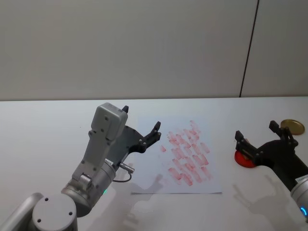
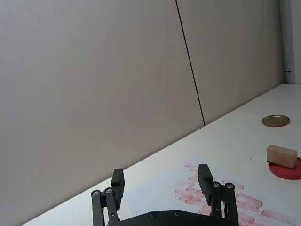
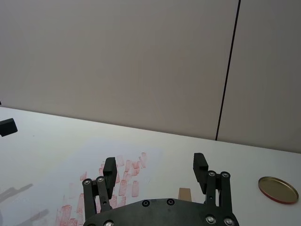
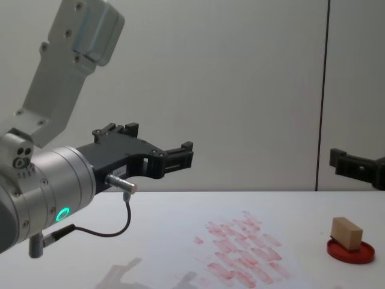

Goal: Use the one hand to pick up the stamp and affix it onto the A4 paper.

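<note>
My right gripper grabs the stamp by its clean wooden sides next, since the stamp's bottom sits on the red ink pad (image 4: 351, 253).
The stamp (image 4: 347, 232), a small tan wooden block, lies on a round red ink pad (image 4: 351, 251) at the table's right; it also appears as the stamp (image 2: 281, 156) and the stamp (image 3: 185, 193). My right gripper (image 1: 256, 131) hovers open well above it, nothing between its fingers (image 3: 200, 167); one finger (image 4: 348, 162) juts in at the chest view's right edge. The A4 paper (image 1: 185, 154), white with rows of red prints, lies mid-table. My left gripper (image 1: 141, 117) hangs open and empty in the air over the paper's left side, seen too as the left gripper (image 4: 159, 139).
A flat gold lid (image 1: 292, 126) rests at the far right of the white table (image 1: 48, 130), behind the ink pad (image 1: 242, 159). A grey wall with a dark vertical seam stands behind the table. My large left arm (image 1: 103, 149) rises over the table's front left.
</note>
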Available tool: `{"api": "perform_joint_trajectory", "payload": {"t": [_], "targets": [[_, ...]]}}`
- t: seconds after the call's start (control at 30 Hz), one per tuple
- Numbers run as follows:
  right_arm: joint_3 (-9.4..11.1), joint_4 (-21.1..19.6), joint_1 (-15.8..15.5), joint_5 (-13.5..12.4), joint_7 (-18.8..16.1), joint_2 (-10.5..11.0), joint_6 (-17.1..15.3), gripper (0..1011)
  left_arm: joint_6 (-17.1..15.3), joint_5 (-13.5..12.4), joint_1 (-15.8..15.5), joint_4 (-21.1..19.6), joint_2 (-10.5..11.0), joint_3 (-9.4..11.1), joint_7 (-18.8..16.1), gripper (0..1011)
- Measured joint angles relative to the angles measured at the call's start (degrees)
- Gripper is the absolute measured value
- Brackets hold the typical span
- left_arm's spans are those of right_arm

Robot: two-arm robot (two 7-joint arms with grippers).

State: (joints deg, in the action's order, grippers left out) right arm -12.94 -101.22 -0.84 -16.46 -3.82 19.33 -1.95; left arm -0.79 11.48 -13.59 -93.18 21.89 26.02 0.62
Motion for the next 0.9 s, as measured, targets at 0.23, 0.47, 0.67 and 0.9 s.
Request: {"api": "perform_joint_trajectory", "payload": {"t": [0.23,0.47,0.67,0.9], "targets": [[0.01,0.13,0.07,0.01,0.24,-0.15,-0.63,1001,0.0,0.0,0.0,0.0,0.0,0.0,0.0,993],[0.05,0.6,0.76,-0.06,1.55,-0.82,-3.77,1001,0.0,0.0,0.0,0.0,0.0,0.0,0.0,993],[0.04,1.75,2.22,0.3,2.99,-1.77,-7.66,1001,0.0,0.0,0.0,0.0,0.0,0.0,0.0,993],[0.14,3.68,4.38,0.8,4.15,-2.92,-11.59,1001,0.0,0.0,0.0,0.0,0.0,0.0,0.0,993]]}}
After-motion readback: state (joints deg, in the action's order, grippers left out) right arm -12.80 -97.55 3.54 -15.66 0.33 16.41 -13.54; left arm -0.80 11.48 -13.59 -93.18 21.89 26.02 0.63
